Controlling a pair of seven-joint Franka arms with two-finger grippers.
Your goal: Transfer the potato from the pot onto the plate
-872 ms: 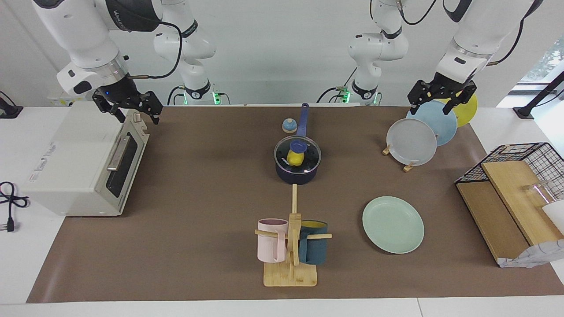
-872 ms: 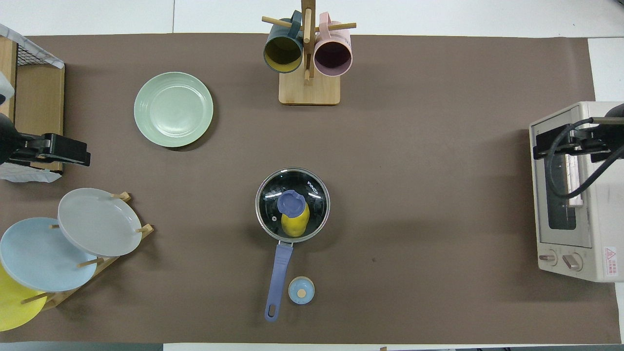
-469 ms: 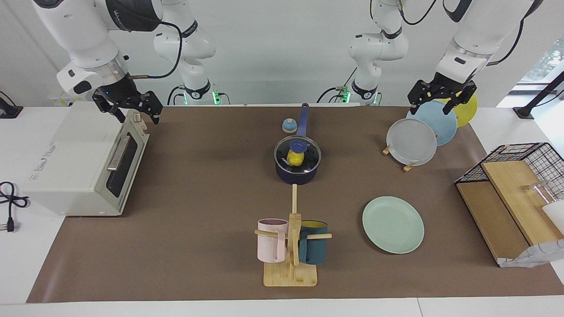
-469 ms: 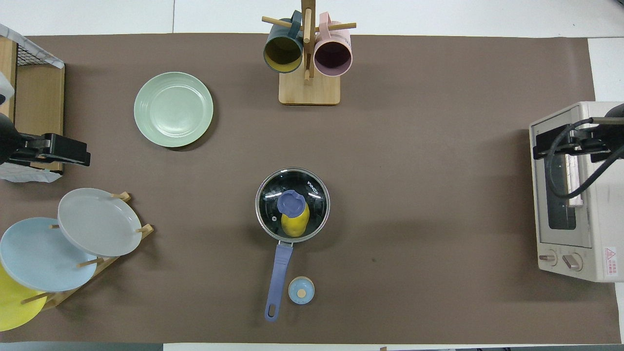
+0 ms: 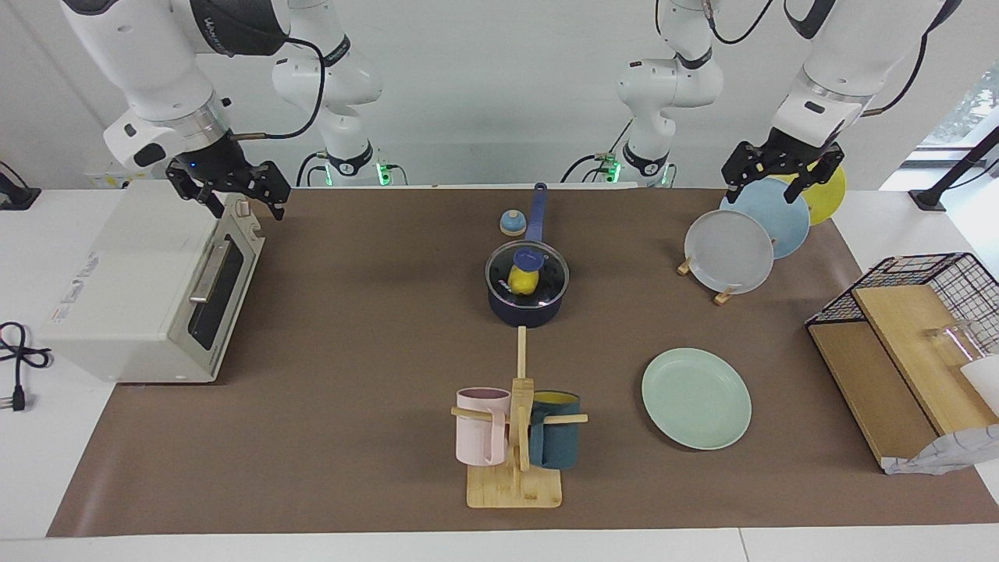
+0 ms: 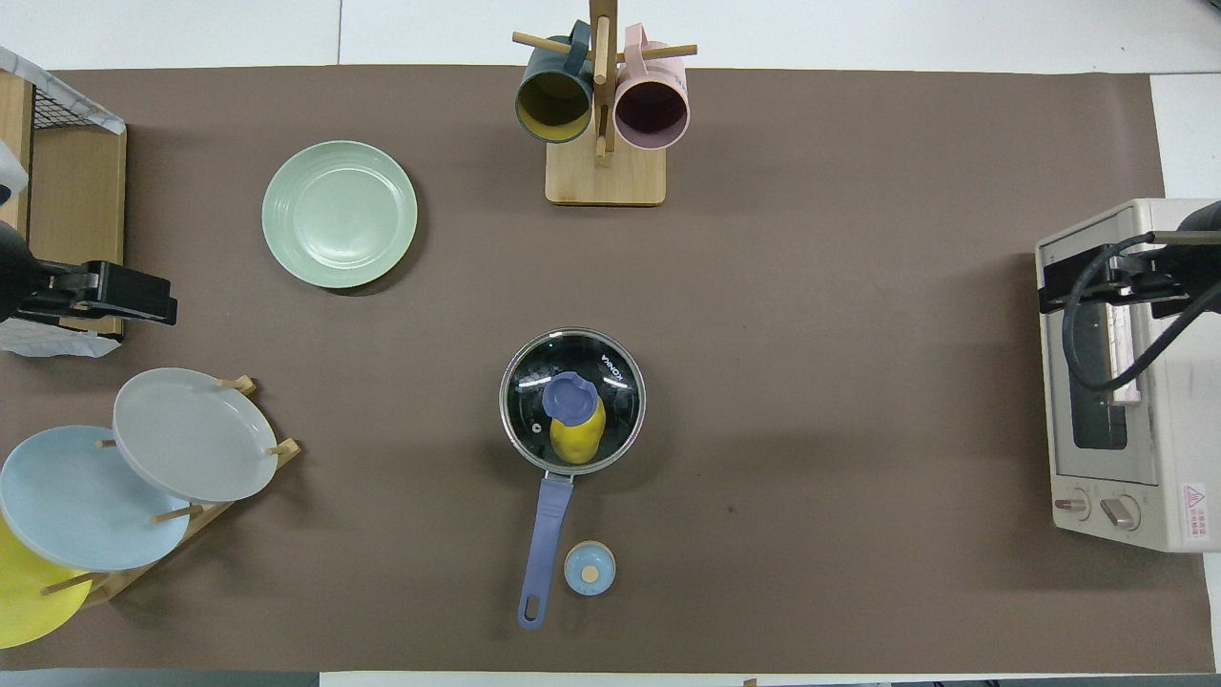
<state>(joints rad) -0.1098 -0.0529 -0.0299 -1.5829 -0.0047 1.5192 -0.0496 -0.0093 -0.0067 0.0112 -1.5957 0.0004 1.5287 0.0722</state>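
Observation:
The robot's right hand should grab the glass lid by its blue knob (image 6: 569,396) next. That will uncover the potato (image 6: 578,439) in the pot.
The navy pot (image 5: 524,309) stands mid-table with its blue handle (image 5: 535,212) pointing toward the robots. A glass lid (image 5: 551,273) with a blue knob covers it. The yellow potato (image 5: 521,281) lies inside under the lid; it also shows in the overhead view (image 6: 578,441). The mint-green plate (image 5: 696,398) lies empty, farther from the robots, toward the left arm's end (image 6: 340,214). My right gripper (image 5: 238,204) hangs open and empty over the toaster oven. My left gripper (image 5: 769,187) hangs open and empty near the plate rack.
A toaster oven (image 5: 148,289) sits at the right arm's end. A rack holds a grey plate (image 5: 728,251), a light blue plate (image 5: 776,218) and a yellow plate (image 5: 829,195). A mug tree (image 5: 517,476) carries a pink and a teal mug. A small blue bell (image 5: 512,223) lies beside the pot handle. A wire basket (image 5: 921,273) is at the left arm's end.
The right gripper has shifted very slightly toward the table's middle over the oven. The left arm, pot, lid and potato have not moved.

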